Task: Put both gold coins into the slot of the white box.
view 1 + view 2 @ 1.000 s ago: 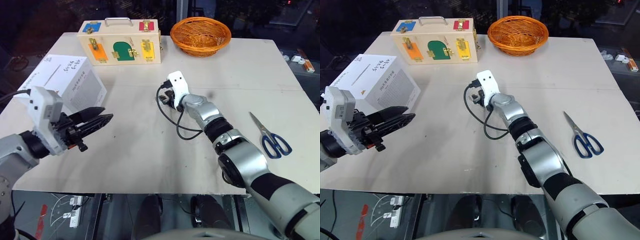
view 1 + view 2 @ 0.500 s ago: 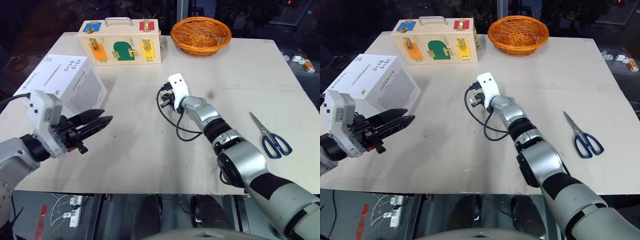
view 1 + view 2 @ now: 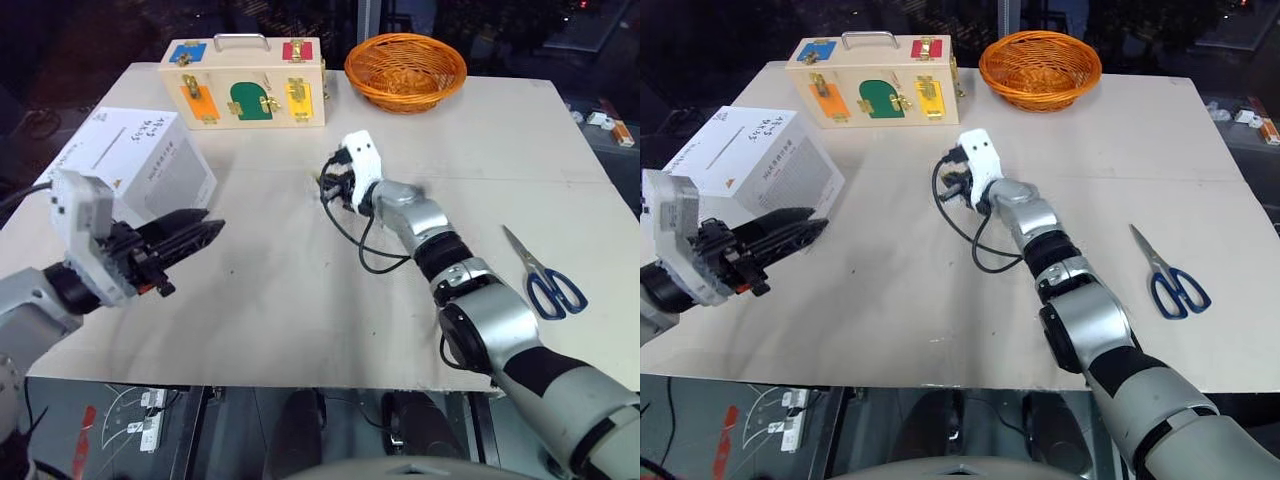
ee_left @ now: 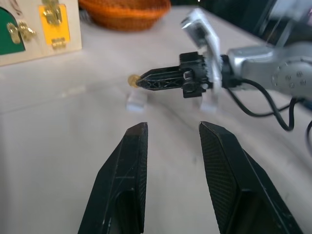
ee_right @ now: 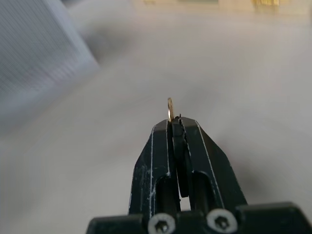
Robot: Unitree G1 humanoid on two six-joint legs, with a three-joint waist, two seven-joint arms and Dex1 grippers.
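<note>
My left gripper will grab the gold coin by its exposed edge [image 4: 131,80] next, because the fingers of my right gripper cover one side of the coin.
My right gripper [image 3: 325,181] is shut on a small gold coin [image 4: 132,80], pinched at its fingertips and held just above the table's middle. The coin's edge [image 5: 170,108] sticks up past the closed fingertips [image 5: 161,134] in the right wrist view. The white box [image 3: 140,160] stands at the left of the table, its black handwriting [image 3: 103,152] on the upward face. My left gripper [image 3: 214,233] hovers in front of the box, pointing toward the right gripper, open with nothing between its fingers [image 4: 124,170].
A wooden case [image 3: 245,82] with coloured doors stands at the back. An orange wicker basket [image 3: 405,70] sits beside it. Blue-handled scissors [image 3: 545,275] lie at the right. A black cable [image 3: 360,245] loops under my right wrist.
My right gripper has shut on the coin and lifted it off the table. The left gripper has stayed about where it was.
</note>
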